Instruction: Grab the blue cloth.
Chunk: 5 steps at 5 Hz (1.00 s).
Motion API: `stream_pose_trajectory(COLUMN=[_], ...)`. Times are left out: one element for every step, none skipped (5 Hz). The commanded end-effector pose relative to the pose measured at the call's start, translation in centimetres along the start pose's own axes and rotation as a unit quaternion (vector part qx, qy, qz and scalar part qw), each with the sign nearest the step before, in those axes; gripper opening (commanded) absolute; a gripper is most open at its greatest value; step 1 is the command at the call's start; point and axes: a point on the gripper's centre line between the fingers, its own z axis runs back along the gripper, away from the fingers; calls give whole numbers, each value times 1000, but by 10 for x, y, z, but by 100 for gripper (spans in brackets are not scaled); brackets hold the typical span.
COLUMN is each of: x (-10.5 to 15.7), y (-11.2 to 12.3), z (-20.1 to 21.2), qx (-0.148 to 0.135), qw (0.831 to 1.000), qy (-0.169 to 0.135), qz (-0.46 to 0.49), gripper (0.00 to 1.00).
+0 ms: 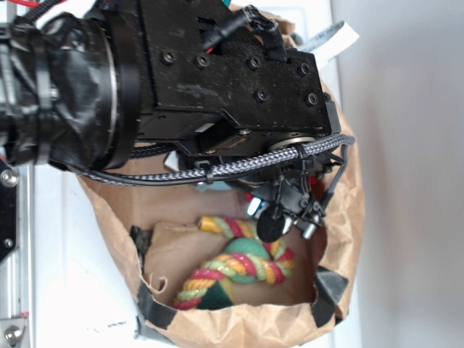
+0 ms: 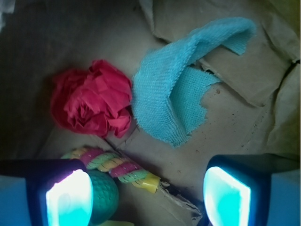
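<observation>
The robot's gripper will pick the blue cloth out of the paper bag, so next it will grab the cloth by its folded middle (image 2: 170,81).
In the wrist view the blue cloth (image 2: 176,89) lies rumpled on brown paper, one end curling up toward the top right. My gripper (image 2: 148,200) is open at the bottom edge, above the cloth's height and apart from it, with nothing between its glowing pads (image 2: 70,200). The cloth sits ahead of the gap, slightly right of centre. In the exterior view the cloth is mostly hidden behind the black arm, and the gripper (image 1: 286,217) hangs inside the paper bag (image 1: 341,239).
A red ruffled fabric ball (image 2: 91,99) lies just left of the cloth, touching its edge. A red, yellow and green braided rope toy (image 2: 110,165) with a green ball (image 2: 103,195) lies near the left finger. Bag walls surround everything.
</observation>
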Motion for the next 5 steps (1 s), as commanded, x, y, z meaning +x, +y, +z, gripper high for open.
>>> stream_pose_trajectory(x=[5, 5, 5, 5, 35], y=[-2, -2, -2, -2, 10], z=[9, 9, 9, 9, 13], qx=[-20, -20, -20, -20, -35], qw=[1000, 1000, 1000, 1000, 998], qy=[-6, -6, -6, -6, 14], qz=[4, 4, 4, 4, 48], gripper=[100, 100, 100, 100, 100])
